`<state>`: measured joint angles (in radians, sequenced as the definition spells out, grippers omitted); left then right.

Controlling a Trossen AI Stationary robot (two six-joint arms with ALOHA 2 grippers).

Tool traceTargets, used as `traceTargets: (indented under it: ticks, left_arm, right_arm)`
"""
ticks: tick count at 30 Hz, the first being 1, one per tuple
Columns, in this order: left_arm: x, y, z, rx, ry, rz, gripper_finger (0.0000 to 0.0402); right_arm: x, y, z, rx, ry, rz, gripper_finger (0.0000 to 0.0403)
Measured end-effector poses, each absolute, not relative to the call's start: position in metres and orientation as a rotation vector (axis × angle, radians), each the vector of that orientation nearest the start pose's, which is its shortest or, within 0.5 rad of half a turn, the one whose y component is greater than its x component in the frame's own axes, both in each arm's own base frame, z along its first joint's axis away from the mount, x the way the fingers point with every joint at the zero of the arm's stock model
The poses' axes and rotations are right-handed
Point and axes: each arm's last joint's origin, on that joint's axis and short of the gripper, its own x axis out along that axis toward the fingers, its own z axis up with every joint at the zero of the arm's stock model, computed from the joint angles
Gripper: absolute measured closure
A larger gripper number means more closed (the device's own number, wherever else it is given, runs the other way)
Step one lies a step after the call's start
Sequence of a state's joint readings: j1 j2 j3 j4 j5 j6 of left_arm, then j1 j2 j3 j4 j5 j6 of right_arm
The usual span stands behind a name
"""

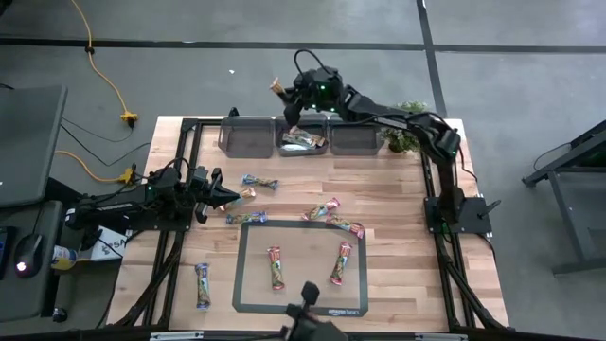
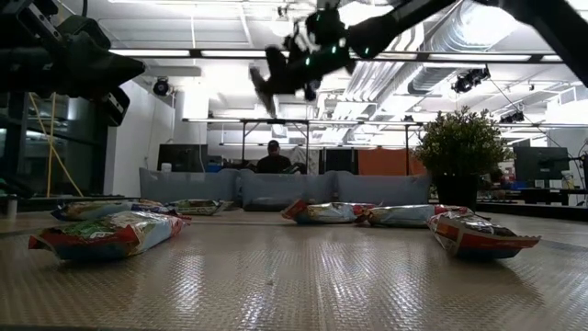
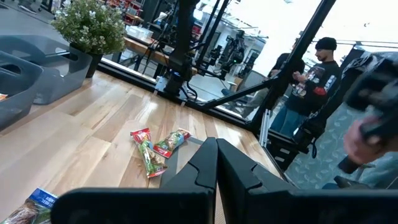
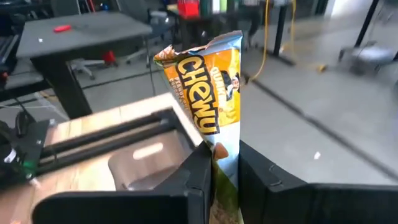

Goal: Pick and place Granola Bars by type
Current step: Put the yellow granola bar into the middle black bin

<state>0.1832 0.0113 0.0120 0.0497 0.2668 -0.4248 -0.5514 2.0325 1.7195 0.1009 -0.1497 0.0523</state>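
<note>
My right gripper should lower the brown-gold granola bar (image 1: pixel 277 86) about 15 cm and move it about 8 cm across, over the middle bin (image 1: pixel 303 142), before releasing. It still points outward above and beyond the bin, and the bar would miss if released now.
My right gripper (image 1: pixel 288 102) hangs in the air over the table's far edge, above the grey bins, shut on a brown-gold granola bar (image 4: pixel 208 93). Several more granola bars lie flat on the wood: three near my left gripper, a pair (image 1: pixel 333 218), two (image 1: pixel 275 267) on the black-edged mat (image 1: pixel 241 284), and one (image 1: pixel 202 284) near the front left. The middle bin (image 1: pixel 303 142) holds a few bars. My left gripper (image 1: pixel 230 196) waits shut at the table's left, level above the wood, touching nothing; its fingers (image 3: pixel 216 149) meet. My right gripper pinches the brown-gold bar between its two fingers (image 4: pixel 198 177) at one end of the wrapper (image 4: pixel 224 163). The bar runs along the fingers and sticks out past their tips. It is lifted clear of table and bins (image 1: pixel 279 90).
Three grey bins line the far edge: left (image 1: pixel 244 137), middle, right (image 1: pixel 355 139). A small potted plant (image 1: pixel 404 138) stands to the right of them. A person (image 3: pixel 314 74) stands beyond the table's right side. Bare wood lies between the bins and the loose bars.
</note>
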Motion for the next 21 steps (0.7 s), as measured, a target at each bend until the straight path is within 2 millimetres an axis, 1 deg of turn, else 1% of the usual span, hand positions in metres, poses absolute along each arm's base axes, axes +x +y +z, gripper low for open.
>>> traceTargets:
  ticks: [3, 6, 9, 15, 18, 21]
  left_arm:
    - [0.096, 0.01, 0.171, -0.413, -0.031, -0.093, 0.0401]
    - [0.096, 0.01, 0.171, -0.413, -0.031, -0.093, 0.0401]
    - [0.096, 0.01, 0.171, -0.413, -0.031, -0.093, 0.0401]
    - [0.096, 0.01, 0.171, -0.413, -0.031, -0.093, 0.0401]
    - [0.096, 0.01, 0.171, -0.413, -0.03, -0.093, 0.0401]
    - [0.096, 0.01, 0.171, -0.413, -0.03, -0.093, 0.0401]
  right_arm:
    - [0.416, -0.261, 0.28, 0.184, 0.227, -0.392, 0.036]
    - [0.412, -0.27, 0.266, 0.236, 0.297, -0.376, 0.036]
    - [0.402, -0.28, 0.258, 0.271, 0.365, -0.376, 0.0362]
    - [0.375, -0.3, 0.243, 0.351, 0.524, -0.356, 0.0365]
    - [0.368, -0.305, 0.239, 0.339, 0.569, -0.34, 0.0364]
    - [0.364, -0.303, 0.235, 0.355, 0.607, -0.273, 0.036]
